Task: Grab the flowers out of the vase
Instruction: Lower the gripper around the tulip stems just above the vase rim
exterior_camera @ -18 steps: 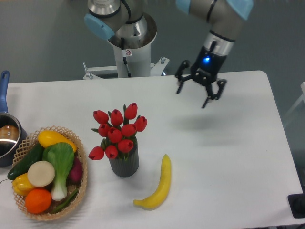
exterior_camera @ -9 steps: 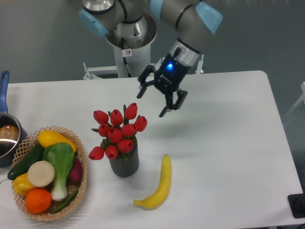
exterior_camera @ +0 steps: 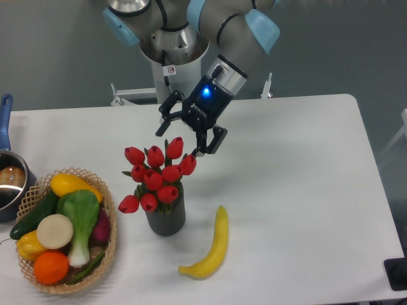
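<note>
I will grab the flowers by their stems, below the red tulip buds, with my gripper next. Then I can lift the flowers [exterior_camera: 157, 177] out of the dark grey vase [exterior_camera: 166, 219].
The flowers [exterior_camera: 157, 177], red tulip buds with green leaves, stand upright in the vase [exterior_camera: 166, 218], a short dark grey ribbed cylinder left of the table's middle. My gripper [exterior_camera: 179, 143] hangs just above the top right of the bunch, its black fingers spread open and pointing down. One fingertip [exterior_camera: 199, 152] is close to the uppermost buds, and nothing is held between the fingers.
A yellow banana [exterior_camera: 210, 247] lies right of the vase. A woven basket [exterior_camera: 109, 249] of vegetables sits at the front left, with a pot [exterior_camera: 12, 182] at the left edge. The robot's base [exterior_camera: 172, 60] stands behind the table.
The gripper has swung left and down from the table's right rear to just above the flowers. It has stayed open. The flowers and vase have not moved.
</note>
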Available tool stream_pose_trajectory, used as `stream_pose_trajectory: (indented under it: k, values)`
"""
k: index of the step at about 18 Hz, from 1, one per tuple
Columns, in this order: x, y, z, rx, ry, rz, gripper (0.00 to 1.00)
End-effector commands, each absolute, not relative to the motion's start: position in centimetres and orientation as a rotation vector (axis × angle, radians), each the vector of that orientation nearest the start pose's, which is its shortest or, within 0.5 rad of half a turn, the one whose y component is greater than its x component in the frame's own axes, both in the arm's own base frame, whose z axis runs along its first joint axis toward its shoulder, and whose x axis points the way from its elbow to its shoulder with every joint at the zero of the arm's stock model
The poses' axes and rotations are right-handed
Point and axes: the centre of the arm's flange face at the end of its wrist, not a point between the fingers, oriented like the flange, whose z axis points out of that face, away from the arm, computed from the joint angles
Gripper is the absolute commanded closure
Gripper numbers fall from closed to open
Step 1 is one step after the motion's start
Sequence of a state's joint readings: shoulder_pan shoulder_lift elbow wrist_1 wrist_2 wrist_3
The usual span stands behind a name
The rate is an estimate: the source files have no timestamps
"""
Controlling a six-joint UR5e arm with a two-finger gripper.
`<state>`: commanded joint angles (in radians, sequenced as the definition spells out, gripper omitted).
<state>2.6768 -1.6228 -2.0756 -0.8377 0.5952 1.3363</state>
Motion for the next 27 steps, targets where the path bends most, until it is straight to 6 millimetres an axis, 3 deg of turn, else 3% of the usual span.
stream_pose_trajectory:
  k: [9, 14, 27]
  values:
    - [-34.0, 41.9, 34.1, -2.146, 0.281, -0.248, 0.00]
    - [-33.0, 44.1, 33.3, -2.150, 0.327, -0.283, 0.00]
    - [-31.9, 46.0, 32.6, -2.149, 0.381, -0.299, 0.00]
